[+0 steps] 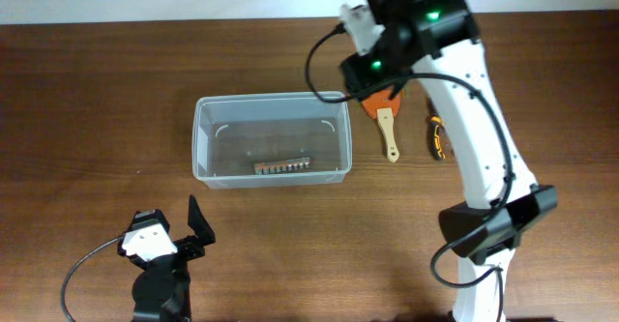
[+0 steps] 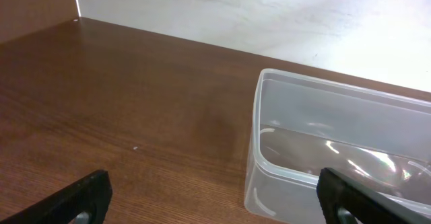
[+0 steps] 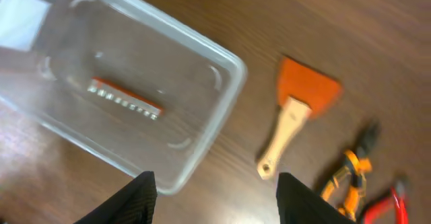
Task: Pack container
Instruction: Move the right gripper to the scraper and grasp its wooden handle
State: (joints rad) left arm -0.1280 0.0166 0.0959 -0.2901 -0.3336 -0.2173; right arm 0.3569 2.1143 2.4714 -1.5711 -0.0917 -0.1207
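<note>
I will next grab the orange scraper with my right gripper across its narrow wooden handle, keeping the broad orange end free, to pack it into the container.
The clear plastic container sits mid-table with a strip of bits lying inside. It also shows in the right wrist view with the strip, and in the left wrist view. My right gripper is open and empty, high above the container's right end and the table beside it. An orange scraper with a wooden handle lies right of the container, also in the overhead view. My left gripper is open and empty, raised above the table at the front left.
Orange-handled pliers lie right of the scraper, also in the right wrist view. A red-handled tool lies beside them. The right arm's white links cross the table's right side. A pale wall runs behind the table.
</note>
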